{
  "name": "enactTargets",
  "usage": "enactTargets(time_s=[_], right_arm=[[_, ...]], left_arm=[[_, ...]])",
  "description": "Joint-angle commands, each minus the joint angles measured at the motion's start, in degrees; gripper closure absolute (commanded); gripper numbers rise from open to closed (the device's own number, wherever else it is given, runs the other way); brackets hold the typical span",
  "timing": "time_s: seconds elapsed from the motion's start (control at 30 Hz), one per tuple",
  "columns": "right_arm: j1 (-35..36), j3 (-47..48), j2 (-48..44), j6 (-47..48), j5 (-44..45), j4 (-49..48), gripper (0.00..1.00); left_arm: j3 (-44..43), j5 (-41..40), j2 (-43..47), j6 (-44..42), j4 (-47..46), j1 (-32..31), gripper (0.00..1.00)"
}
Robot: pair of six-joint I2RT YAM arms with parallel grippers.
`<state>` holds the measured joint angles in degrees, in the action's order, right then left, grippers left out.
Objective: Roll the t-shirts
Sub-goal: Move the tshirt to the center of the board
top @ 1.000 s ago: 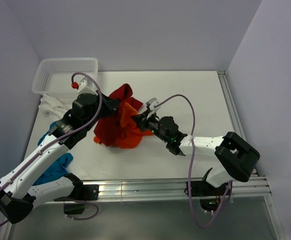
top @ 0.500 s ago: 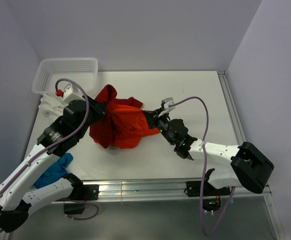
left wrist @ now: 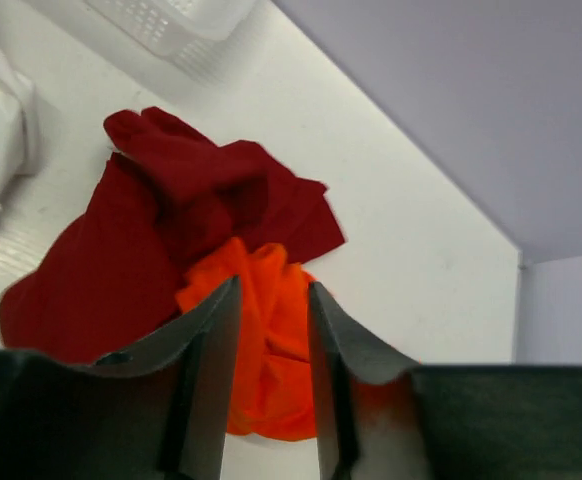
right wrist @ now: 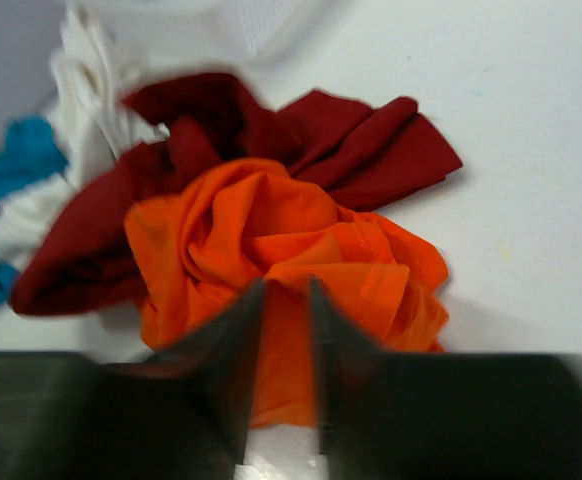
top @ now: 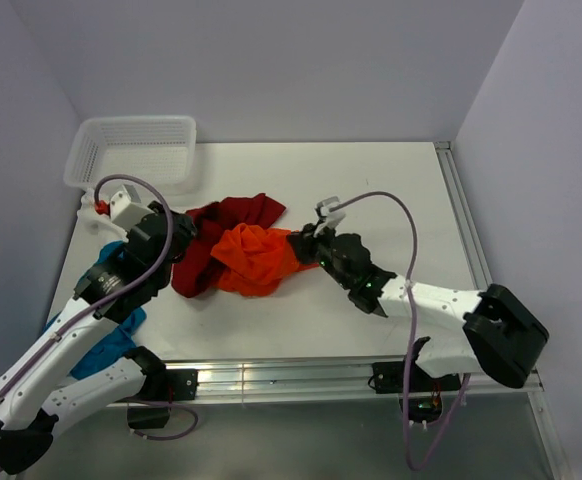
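My left gripper takes hold of the red t-shirt by its uncovered side [left wrist: 106,265] next, clear of the orange cloth [left wrist: 271,350], to move it aside to the left and leave the orange one on its own.
A crumpled bright orange t-shirt [top: 251,260] lies mid-table, partly over a dark red t-shirt [top: 226,218] that spreads behind and to its left. My left gripper [top: 183,243] hovers at the red shirt's left side. Its jaws [left wrist: 273,290] stand open and empty, with the orange cloth [left wrist: 271,350] on the table beyond them. My right gripper [top: 301,245] sits at the orange shirt's right edge, its jaws just opening and empty. A blue t-shirt [top: 106,340] lies at the near left under the left arm. A white t-shirt [right wrist: 81,60] shows behind the red one.
A white mesh basket [top: 136,122] stands at the far left corner. A metal rail [top: 461,230] runs along the table's right edge. Both arms' cables loop above the table.
The left gripper has opened, let go of the cloth and drawn back to the left. The red and orange shirts have dropped from a raised, stretched bundle into a lower heap.
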<state>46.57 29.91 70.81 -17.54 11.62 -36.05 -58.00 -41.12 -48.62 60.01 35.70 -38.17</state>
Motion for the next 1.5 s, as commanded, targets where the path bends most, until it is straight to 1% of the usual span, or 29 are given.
enactTargets(time_s=[0.0,0.03,0.07,0.1,0.13,0.17,0.2,0.27,0.43,0.5,0.53,0.57,0.6,0.63,0.67,0.8,0.9,0.97,1.0,1.03,1.1,1.13,1.17,1.2,1.23,1.3,1.37,1.47], right_arm=[[-0.2,6.8,6.4,2.8,-10.6,6.7,0.58],[-0.2,7.5,9.9,2.8,-11.3,6.7,0.4],[-0.2,8.6,11.6,2.3,-13.3,6.5,0.29],[-0.1,9.0,13.3,2.1,-14.8,5.6,0.21],[-0.1,9.5,16.6,1.7,-15.8,4.9,0.11],[-0.1,10.6,18.2,1.2,-17.1,3.8,0.03],[-0.1,11.5,20.0,0.9,-19.2,3.7,0.01],[0.3,14.6,24.7,0.4,-19.4,4.8,0.0],[3.5,22.0,33.2,2.2,-12.2,8.8,0.0],[4.2,23.7,35.2,2.3,-11.7,10.7,0.0],[4.5,24.7,36.3,2.2,-9.3,11.3,0.05],[4.5,24.7,36.6,1.9,-8.5,11.9,0.2],[4.5,24.3,35.9,1.5,-7.1,11.8,0.7],[4.5,22.4,35.1,0.2,-3.7,11.4,0.91],[4.2,20.9,34.0,-0.1,-2.6,9.7,1.0],[2.0,11.2,25.8,-2.1,-1.2,3.9,1.0],[1.5,10.1,24.0,-1.8,-1.2,4.0,1.0],[1.5,10.9,24.5,-1.8,-0.8,5.4,1.0],[1.6,11.0,25.3,-2.0,-0.6,5.5,1.0],[1.5,11.0,25.4,-2.4,-0.5,5.3,1.0],[1.6,10.5,25.8,-3.0,0.9,4.2,1.0],[1.6,9.6,25.6,-3.8,1.6,3.8,1.0],[1.5,9.2,25.5,-4.2,2.4,3.3,1.0],[1.4,8.6,24.7,-5.0,4.5,3.4,1.0],[1.3,8.3,24.4,-5.6,5.7,4.3,1.0],[0.6,7.4,22.3,-7.8,8.9,5.7,1.0],[-1.4,6.0,19.2,-10.1,10.7,7.0,1.0],[-5.6,1.0,13.7,-14.0,9.5,4.7,1.0]], left_arm=[[2.8,-0.8,-1.1,-0.6,-2.5,-0.1,0.53],[3.5,-0.5,-1.6,-0.9,-3.1,-0.1,0.46],[4.9,-0.3,-2.2,-1.3,-3.7,-0.1,0.3],[5.5,-0.4,-3.7,-1.3,-4.5,0.0,0.24],[6.0,-1.1,-4.6,-1.1,-4.7,0.0,0.2],[6.5,-1.2,-6.6,-0.9,-4.8,0.2,0.17],[6.6,-1.2,-7.8,-0.9,-4.8,0.4,0.16],[7.0,0.4,-10.9,-1.6,-5.9,1.8,0.16],[10.1,5.8,-14.9,-4.5,-12.0,6.7,0.17],[11.0,7.4,-16.4,-5.6,-13.9,9.6,0.17],[11.8,8.5,-16.9,-6.0,-15.6,10.6,0.17],[12.2,10.0,-17.9,-6.8,-16.3,12.1,0.17],[12.6,10.7,-18.4,-7.2,-17.0,12.7,0.17],[13.3,11.1,-19.0,-7.3,-17.6,13.3,0.17],[13.9,11.7,-20.2,-7.2,-18.9,14.0,0.17],[16.7,14.4,-24.2,-7.9,-24.6,14.7,0.17],[15.6,17.3,-29.7,-8.9,-27.3,15.1,0.18],[15.2,19.1,-33.4,-10.3,-28.8,15.1,0.2],[15.4,20.9,-34.3,-10.7,-31.2,15.1,0.21],[15.5,21.1,-35.0,-10.9,-31.9,15.1,0.24],[15.3,20.6,-36.7,-10.7,-32.3,15.1,0.35],[15.0,18.6,-37.1,-10.2,-31.9,15.1,0.49],[14.8,17.6,-37.6,-9.9,-31.2,15.1,0.59],[14.2,16.4,-37.5,-9.5,-30.4,15.1,0.72],[13.9,13.6,-36.9,-8.2,-27.6,15.1,0.99],[13.7,11.1,-35.4,-6.8,-25.3,15.1,1.0],[14.2,7.8,-31.5,-5.4,-22.5,15.2,0.99],[13.9,5.9,-25.4,-4.9,-17.4,16.0,0.99]])
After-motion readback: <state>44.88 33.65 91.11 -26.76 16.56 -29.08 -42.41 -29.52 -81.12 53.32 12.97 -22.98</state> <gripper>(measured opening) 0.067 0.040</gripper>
